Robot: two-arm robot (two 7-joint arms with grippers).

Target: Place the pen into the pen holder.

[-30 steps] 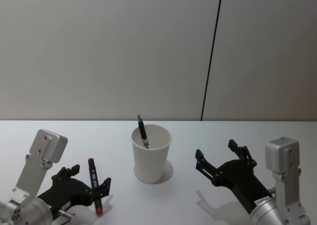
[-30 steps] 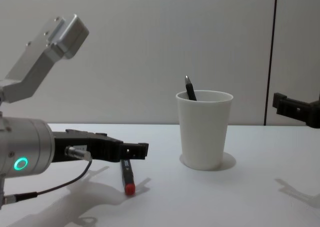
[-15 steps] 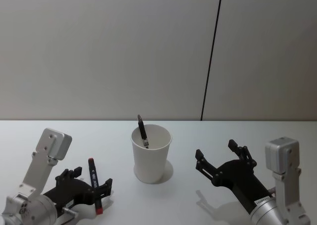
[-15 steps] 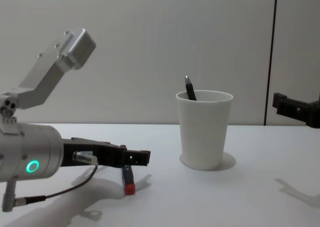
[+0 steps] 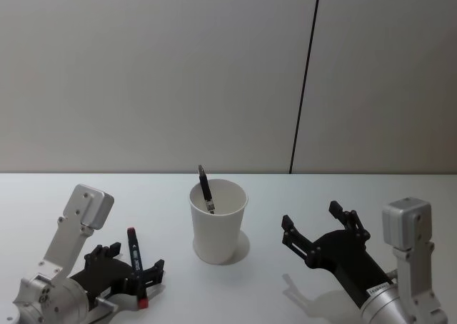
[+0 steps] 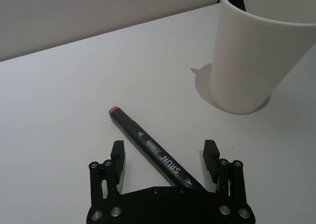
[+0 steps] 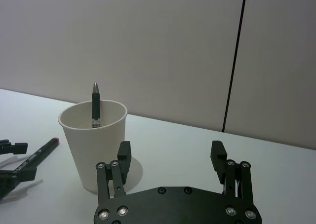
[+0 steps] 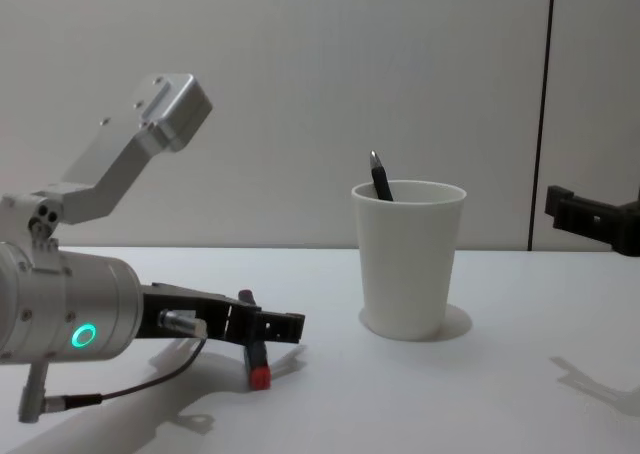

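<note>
Next, the robot will grab the black pen [image 5: 133, 240] with its left gripper by its body, so that it can put the pen into the white pen holder [image 5: 218, 224].
A black marker pen [image 5: 132, 241] with a red end [image 8: 259, 376] lies flat on the white table, left of the pen holder. The pen holder is a white paper cup [image 5: 218, 224] standing upright, with another dark pen [image 5: 206, 192] leaning inside it. My left gripper [image 5: 133, 261] is open and low over the table, one finger on each side of the marker [image 6: 133, 132], without touching it. The cup [image 6: 256, 61] stands just beyond it. My right gripper [image 5: 310, 217] hangs open to the right of the cup, with nothing between its fingers.
The white table [image 5: 285, 188] runs back to a plain grey wall with a dark vertical seam [image 5: 303, 88]. In the right wrist view the cup [image 7: 81, 140] stands to the left of my right gripper [image 7: 171, 147], with the marker [image 7: 37, 155] lying to the left of the cup.
My left gripper has sunk toward the table and shifted a little right, so its fingers now straddle the marker. The marker, the cup and the right arm have not moved.
</note>
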